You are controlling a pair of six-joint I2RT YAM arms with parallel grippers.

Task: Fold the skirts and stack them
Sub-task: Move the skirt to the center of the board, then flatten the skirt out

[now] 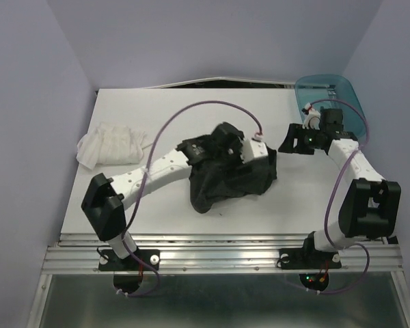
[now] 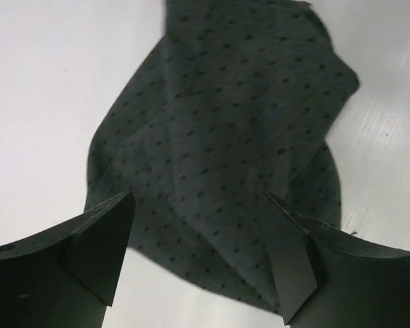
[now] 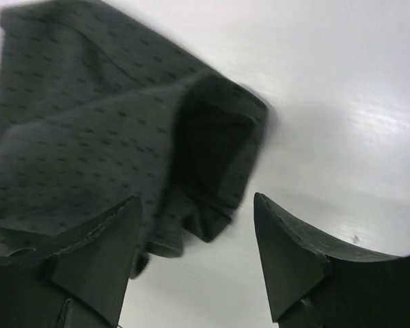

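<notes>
My left gripper should grab the dotted skirt's open edge [image 1: 268,161], and the folded corner stays free for my right gripper to spread for folding.
The charcoal-black dotted skirt [image 1: 229,179] lies crumpled in the middle of the table. My left gripper [image 1: 227,137] hovers over its upper part, jaws open, with the dotted cloth [image 2: 219,137] below and between the fingers. My right gripper [image 1: 287,142] is open just right of the skirt's right edge, whose folded corner [image 3: 198,178] shows between its fingers above bare table. The white ruffled skirt [image 1: 113,145] lies bunched at the left side of the table, away from both grippers.
A teal plastic bin [image 1: 331,102] stands at the back right corner, behind my right arm. The white table [image 1: 191,109] ends at a metal rail along the near edge. Walls close in on left and right.
</notes>
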